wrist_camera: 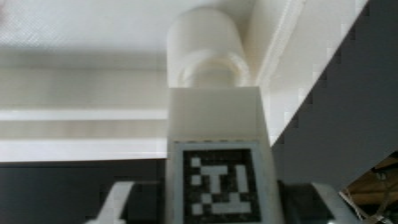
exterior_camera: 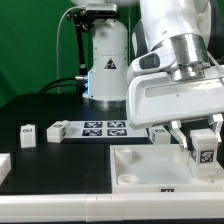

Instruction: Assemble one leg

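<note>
The leg's rounded end is inside the white panel's corner [exterior_camera: 200,181] [wrist_camera: 240,25], next to the panel's raised rim, so my gripper needs to let go of the leg.
My gripper [exterior_camera: 203,143] is shut on a leg [exterior_camera: 204,153], a small white block with a black-and-white tag, and holds it over the right part of the large white panel [exterior_camera: 140,168]. In the wrist view the leg [wrist_camera: 214,110] stands out lengthwise from between my fingers [wrist_camera: 121,203], tag facing the camera, with its far end at the panel's [wrist_camera: 71,110] round corner post. I cannot tell whether the leg touches the panel. Two loose legs [exterior_camera: 28,133] [exterior_camera: 57,130] stand at the exterior view's left. A third [exterior_camera: 160,133] sits behind the panel, near the gripper.
The marker board [exterior_camera: 100,127] lies on the black table behind the panel. A white part [exterior_camera: 3,165] shows at the exterior view's left edge. The robot base [exterior_camera: 105,60] stands at the back against a green wall.
</note>
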`<action>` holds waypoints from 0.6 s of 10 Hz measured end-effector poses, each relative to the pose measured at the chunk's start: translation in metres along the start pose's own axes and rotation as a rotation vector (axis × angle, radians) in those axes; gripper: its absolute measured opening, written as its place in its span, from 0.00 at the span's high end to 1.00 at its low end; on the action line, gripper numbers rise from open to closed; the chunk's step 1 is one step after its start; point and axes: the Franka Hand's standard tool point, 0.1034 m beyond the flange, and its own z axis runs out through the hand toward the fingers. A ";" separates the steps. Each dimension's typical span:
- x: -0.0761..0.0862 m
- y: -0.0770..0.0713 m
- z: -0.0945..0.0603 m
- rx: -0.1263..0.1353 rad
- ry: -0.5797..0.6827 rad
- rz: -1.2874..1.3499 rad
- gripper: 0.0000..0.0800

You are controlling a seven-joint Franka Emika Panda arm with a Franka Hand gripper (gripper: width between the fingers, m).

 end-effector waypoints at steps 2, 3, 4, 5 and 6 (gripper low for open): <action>-0.001 0.000 0.000 0.001 -0.009 -0.001 0.60; -0.002 0.000 0.001 0.002 -0.018 -0.001 0.60; -0.003 0.000 0.001 0.002 -0.018 -0.001 0.38; -0.003 0.000 0.001 0.002 -0.018 -0.001 0.23; -0.003 0.000 0.001 0.002 -0.019 -0.001 0.23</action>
